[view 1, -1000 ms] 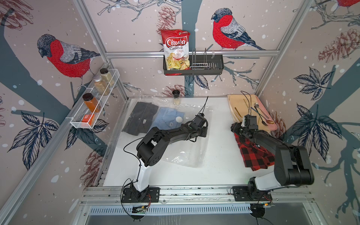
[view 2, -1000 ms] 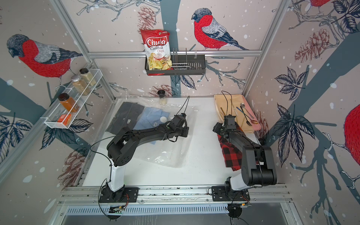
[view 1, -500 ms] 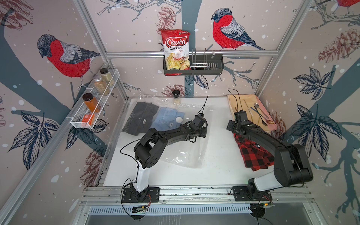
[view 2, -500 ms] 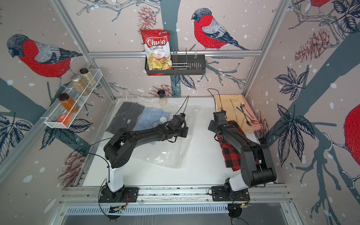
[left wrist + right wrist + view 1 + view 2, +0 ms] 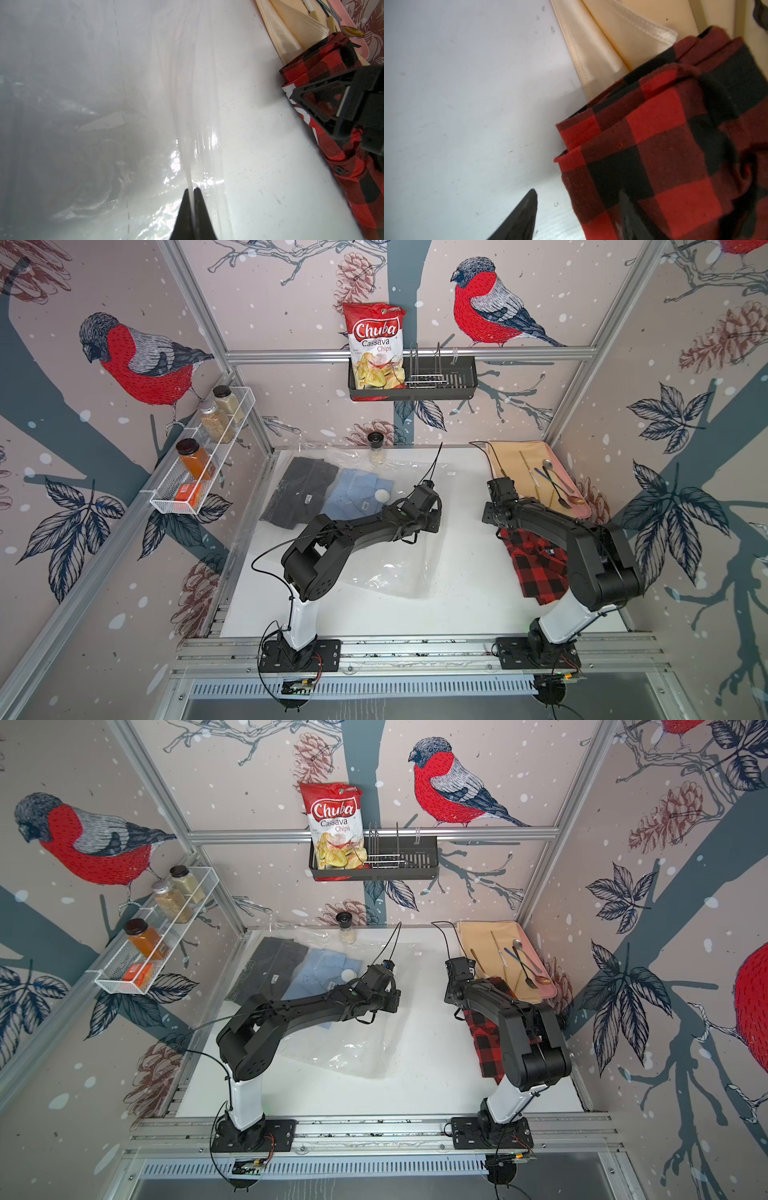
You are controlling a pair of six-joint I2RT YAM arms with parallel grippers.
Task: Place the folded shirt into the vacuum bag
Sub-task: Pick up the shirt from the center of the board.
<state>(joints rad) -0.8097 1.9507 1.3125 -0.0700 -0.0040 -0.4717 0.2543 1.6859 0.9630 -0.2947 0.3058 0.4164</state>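
Observation:
Next, my right gripper grabs the folded shirt [image 5: 540, 572] by its edge facing the vacuum bag, near the shirt's far corner, so that edge leads into the bag.
The vacuum bag [image 5: 390, 572] [image 5: 345, 1052] lies clear and crinkly across the table's left half, its white valve cap [image 5: 382, 494] near the middle. My left gripper [image 5: 192, 190] is shut on a pinched ridge of the bag's film [image 5: 187, 145], near the bag's right side [image 5: 430, 516]. The folded shirt [image 5: 540, 572] [image 5: 664, 135], red and black plaid, lies at the table's right under the right arm. My right gripper [image 5: 578, 191] stands open astride the shirt's left edge, one finger over the bare table and the other over the cloth; it also shows in both top views [image 5: 492, 516] [image 5: 455, 994].
A dark grey shirt [image 5: 299, 493] and a light blue shirt [image 5: 353, 497] lie under the bag's film at the back left. A pink tray [image 5: 584, 512] with a cream cloth and cutlery [image 5: 552, 485] adjoins the plaid shirt's far end. A spice jar [image 5: 377, 448] stands at the back wall.
My right gripper has shifted left along the plaid shirt's far end to its left edge. The left gripper has kept its hold on the bag film.

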